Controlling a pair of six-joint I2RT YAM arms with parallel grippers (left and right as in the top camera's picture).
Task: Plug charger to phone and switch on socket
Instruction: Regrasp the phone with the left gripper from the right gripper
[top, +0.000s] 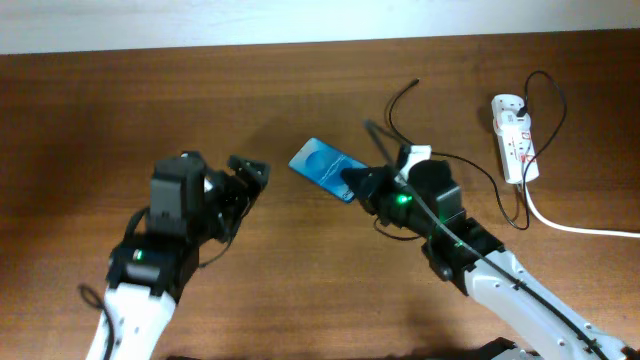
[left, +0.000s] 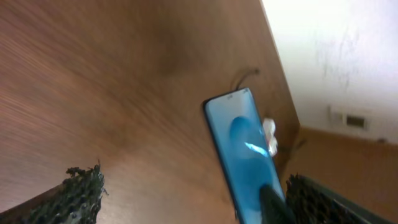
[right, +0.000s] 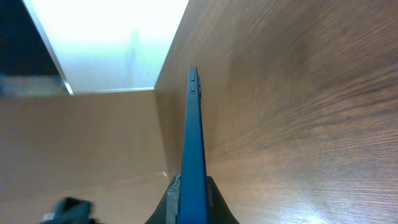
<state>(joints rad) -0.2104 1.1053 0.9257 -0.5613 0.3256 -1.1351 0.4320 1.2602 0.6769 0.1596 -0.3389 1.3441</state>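
My left gripper will next grab the phone near its loose end (top: 308, 157) (left: 231, 110), away from my right gripper. The phone's opposite end will stay free for plugging in the charger.
The phone (top: 322, 167), light-blue screen up, is held above the table centre by my right gripper (top: 360, 181), which is shut on its right end. In the right wrist view the phone (right: 194, 149) shows edge-on between the fingers (right: 193, 196). My left gripper (top: 250, 172) is open and empty, left of the phone; in the left wrist view (left: 186, 196) the phone (left: 239, 146) lies ahead to the right. The black charger cable (top: 395, 105) loops behind the right gripper. The white socket strip (top: 513, 138) lies at far right.
The thick white cord (top: 570, 225) runs from the strip off the right edge. The same thin black charger cable (top: 545, 100) also loops by the strip. The table's back edge meets a white wall (top: 300, 20).
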